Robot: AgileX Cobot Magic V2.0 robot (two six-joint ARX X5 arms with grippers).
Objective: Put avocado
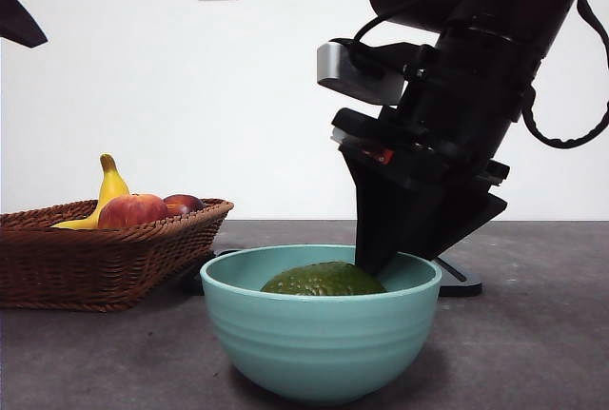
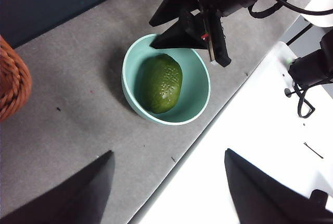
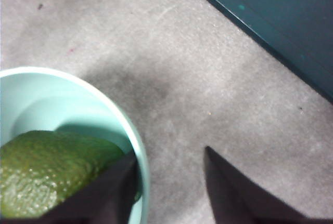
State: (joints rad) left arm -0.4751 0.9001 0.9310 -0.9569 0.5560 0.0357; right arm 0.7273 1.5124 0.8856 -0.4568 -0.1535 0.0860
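Observation:
I need to set the bowl (image 1: 319,348) with the avocado onto the black base with my right gripper, so next I will grab the bowl's rim (image 1: 430,268) with it.
The avocado (image 1: 324,280) is dark green and bumpy and lies in a teal bowl (image 1: 319,348) at the near middle of the table. My right gripper (image 1: 378,250) is down at the bowl's rim, open. In the right wrist view one jaw is inside the bowl against the avocado (image 3: 47,174), the other outside the rim (image 3: 106,102); the right gripper (image 3: 169,154) holds nothing. The left wrist view shows the avocado (image 2: 161,82) in the bowl (image 2: 199,86) from above with the right gripper (image 2: 156,34) at its edge. My left gripper (image 2: 169,154) waits high, open and empty.
A wicker basket (image 1: 95,263) stands at the left with a banana (image 1: 110,187), a red-orange apple (image 1: 131,210) and another dark red fruit (image 1: 186,204). A black base (image 1: 459,280) lies behind the bowl. The waiting arm's tip (image 1: 16,18) shows at the top left.

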